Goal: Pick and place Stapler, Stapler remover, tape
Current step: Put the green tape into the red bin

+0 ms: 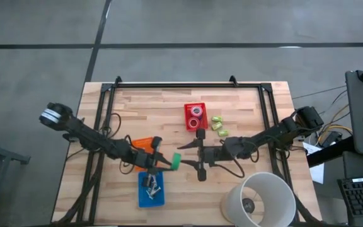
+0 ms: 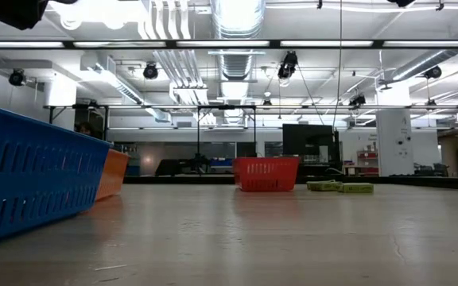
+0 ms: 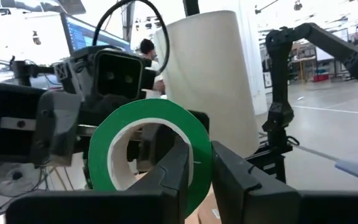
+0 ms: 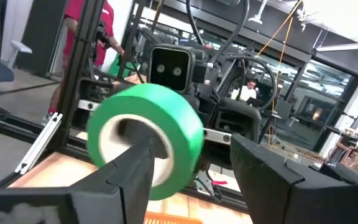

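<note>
The green tape roll has to go in the red basket (image 1: 195,116), so the robot's right gripper needs to grab the roll by its ring wall (image 1: 176,161) next.
My left gripper (image 1: 167,162) is shut on a green tape roll (image 1: 176,162), which is held up above the table's middle. The low view shows part of my left gripper in its top left corner, but not the roll. My right gripper (image 1: 189,156) faces it from the right, part open. In the right wrist view one of its fingers (image 4: 138,165) stands in front of the roll's hole (image 4: 120,134) and the other is well off to the side. A red basket (image 1: 195,116) holds red and pinkish tape rolls. Small yellow-green items (image 1: 217,125) lie beside it. My left gripper (image 3: 201,155) pinches the green roll's ring wall (image 3: 199,140), one finger inside the hole and one outside. The fingers come level from the table's left. The roll stands on edge, lifted clear of the table. My right gripper: I cannot tell whether its finger touches the roll.
An orange basket (image 1: 142,145) lies under the left arm. A blue basket (image 1: 151,188) with metal pieces sits near the front edge. A big white cylinder (image 1: 260,198) stands at the front right. A black frame (image 1: 188,85) edges the table.
</note>
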`<action>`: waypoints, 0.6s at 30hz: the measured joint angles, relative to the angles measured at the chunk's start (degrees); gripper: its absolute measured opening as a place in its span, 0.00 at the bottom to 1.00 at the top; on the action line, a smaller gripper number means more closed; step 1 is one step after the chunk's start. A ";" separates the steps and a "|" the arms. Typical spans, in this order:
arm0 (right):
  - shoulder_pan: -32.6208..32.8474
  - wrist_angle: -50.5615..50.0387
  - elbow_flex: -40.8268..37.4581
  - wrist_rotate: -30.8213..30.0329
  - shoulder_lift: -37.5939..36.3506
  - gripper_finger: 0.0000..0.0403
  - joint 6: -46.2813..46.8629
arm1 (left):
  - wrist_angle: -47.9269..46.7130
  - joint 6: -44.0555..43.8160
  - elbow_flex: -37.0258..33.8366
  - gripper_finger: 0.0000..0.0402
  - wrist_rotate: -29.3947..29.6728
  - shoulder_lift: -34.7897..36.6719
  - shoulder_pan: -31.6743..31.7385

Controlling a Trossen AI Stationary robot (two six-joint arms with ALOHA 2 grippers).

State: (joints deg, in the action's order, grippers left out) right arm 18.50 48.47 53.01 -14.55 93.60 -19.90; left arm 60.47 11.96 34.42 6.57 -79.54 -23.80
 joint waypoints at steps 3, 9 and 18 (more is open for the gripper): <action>-0.02 -0.16 0.00 0.00 0.00 0.49 -0.01 | -0.03 -0.05 0.21 0.15 -0.04 -0.52 0.08; -0.02 -1.21 0.00 0.01 0.00 0.38 -0.18 | -0.04 -0.10 0.06 0.14 -0.04 -0.10 0.08; -0.09 -2.06 0.02 0.00 0.00 0.08 -1.22 | -0.50 -0.47 0.01 0.17 0.36 -0.30 0.16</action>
State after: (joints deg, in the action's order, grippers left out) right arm 18.41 46.41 53.04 -14.55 93.60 -21.12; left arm 59.97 11.49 34.44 6.93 -79.83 -23.64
